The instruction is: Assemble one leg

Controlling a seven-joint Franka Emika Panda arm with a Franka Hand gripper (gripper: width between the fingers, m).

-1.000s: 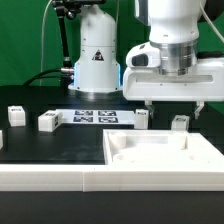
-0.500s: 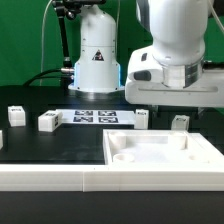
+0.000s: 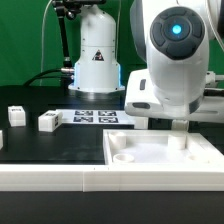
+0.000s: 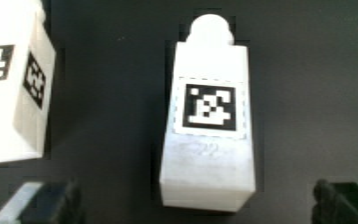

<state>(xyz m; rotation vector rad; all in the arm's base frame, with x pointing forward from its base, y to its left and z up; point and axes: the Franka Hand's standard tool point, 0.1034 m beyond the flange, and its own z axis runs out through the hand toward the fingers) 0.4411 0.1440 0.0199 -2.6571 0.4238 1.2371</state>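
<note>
The gripper's fingers are a little above the white leg (image 4: 208,150) between them in the wrist view. The gripper needs to go about 3 cm toward the leg's black-and-white tag and about 2 cm lower before it closes, because it would miss the leg now.
In the wrist view a white leg (image 4: 211,120) lies flat on the black table, its black-and-white tag facing up. It lies between my gripper's (image 4: 194,205) two dark fingertips (image 4: 44,203), which stand wide apart on either side of its blunt end without touching it. The gripper is open and empty. A second leg (image 4: 16,90) lies beside the first. In the exterior view the gripper (image 3: 178,133) is low, just behind the white tabletop (image 3: 160,158). The arm partly hides the two legs under it there. Two more legs (image 3: 48,121) (image 3: 17,115) lie at the exterior view's left.
The marker board (image 3: 95,117) lies on the table in front of the robot's white base (image 3: 95,60). The tabletop's raised back wall stands close in front of the gripper. A white strip runs along the table's front edge (image 3: 60,178).
The arm has moved down and toward the exterior camera, over the legs behind the tabletop. It now partly hides both legs that showed there. The jaws stay open.
</note>
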